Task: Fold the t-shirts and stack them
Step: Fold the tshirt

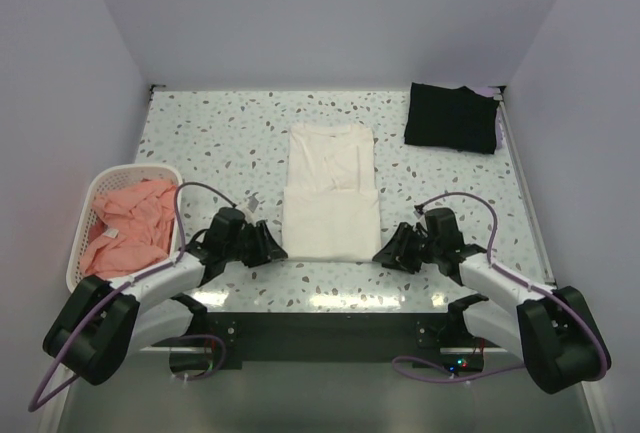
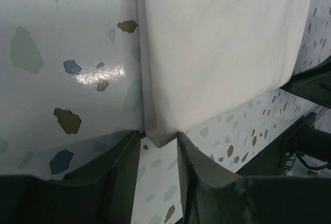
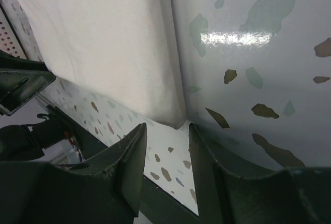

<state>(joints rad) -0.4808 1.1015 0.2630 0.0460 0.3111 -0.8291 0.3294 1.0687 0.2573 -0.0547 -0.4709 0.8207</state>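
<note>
The robot's right gripper is ready to close on the white t-shirt, as its fingers reach down to the tabletop on either side of the t-shirt's near corner.
A white t-shirt [image 1: 330, 193] lies folded into a long rectangle at the table's middle. My left gripper [image 1: 272, 249] sits at its near left corner. In the left wrist view the left gripper [image 2: 159, 140] is open, and the white t-shirt's corner [image 2: 161, 133] pokes in between the fingertips. My right gripper [image 1: 385, 253] is at the near right corner. In the right wrist view it [image 3: 166, 131] is open, and the white t-shirt's corner [image 3: 176, 115] lies just ahead of the tips. A black t-shirt [image 1: 452, 116] lies folded at the back right. Salmon-pink t-shirts [image 1: 128, 225] are heaped in the basket.
The white lattice basket [image 1: 80, 243] stands at the left edge of the speckled table [image 1: 210, 143]. Grey walls close in the back and both sides. The table's near edge and the dark mounting bar [image 1: 330, 318] run just behind both grippers.
</note>
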